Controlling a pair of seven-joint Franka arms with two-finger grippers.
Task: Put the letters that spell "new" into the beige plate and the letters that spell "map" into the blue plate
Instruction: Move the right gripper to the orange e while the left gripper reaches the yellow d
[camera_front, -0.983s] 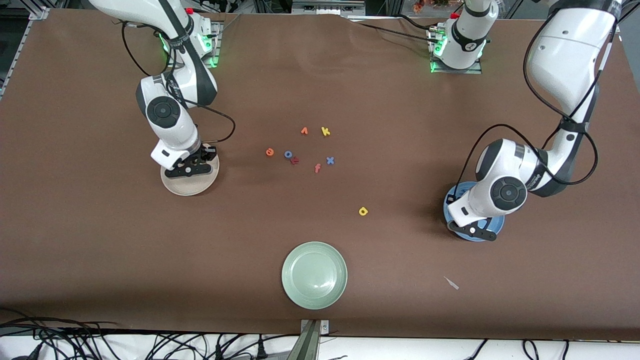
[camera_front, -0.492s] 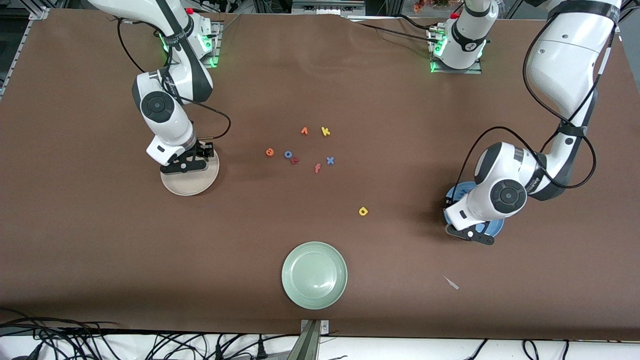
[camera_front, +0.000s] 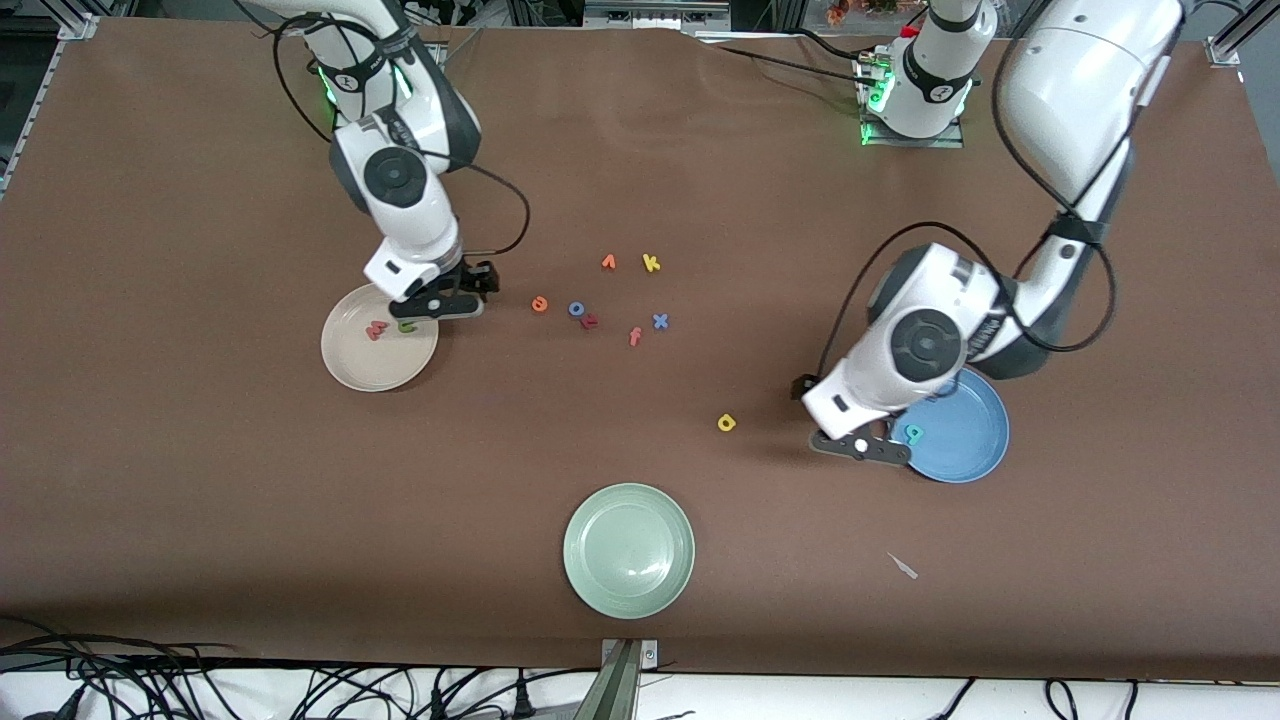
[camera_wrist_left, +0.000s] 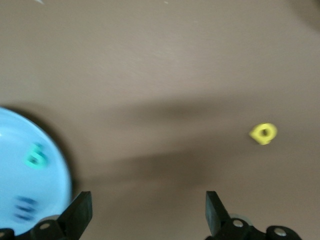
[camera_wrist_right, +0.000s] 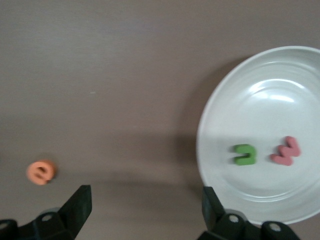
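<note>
To finish "map" in the blue plate (camera_front: 965, 445), my left gripper next needs to grip the yellow a by its ring around the hole (camera_front: 726, 422).
The beige plate (camera_front: 365, 372) holds a green n (camera_front: 406, 325) and a salmon w (camera_front: 376, 329); the right wrist view shows the same n (camera_wrist_right: 244, 154) and w (camera_wrist_right: 286, 151). My right gripper (camera_front: 447, 303) hangs open and empty over bare table beside that plate's rim, with the orange e (camera_front: 540, 304) a little farther toward the left arm's end. The blue plate (camera_front: 965, 445) holds a teal p (camera_front: 912, 433); the left wrist view also shows a blue m (camera_wrist_left: 24, 209) in it. My left gripper (camera_front: 860, 449) is open and empty between the blue plate and the yellow a (camera_front: 727, 423).
Loose letters lie mid-table: orange v (camera_front: 608, 262), yellow k (camera_front: 651, 263), blue o (camera_front: 577, 309), a red letter (camera_front: 590, 321), salmon f (camera_front: 634, 336), blue x (camera_front: 660, 321). A pale green plate (camera_front: 629, 550) sits near the front edge. A small scrap (camera_front: 903, 566) lies nearby.
Both grippers opened over their plates and swung off toward mid-table. The green n now lies in the beige plate and the teal p in the blue plate.
</note>
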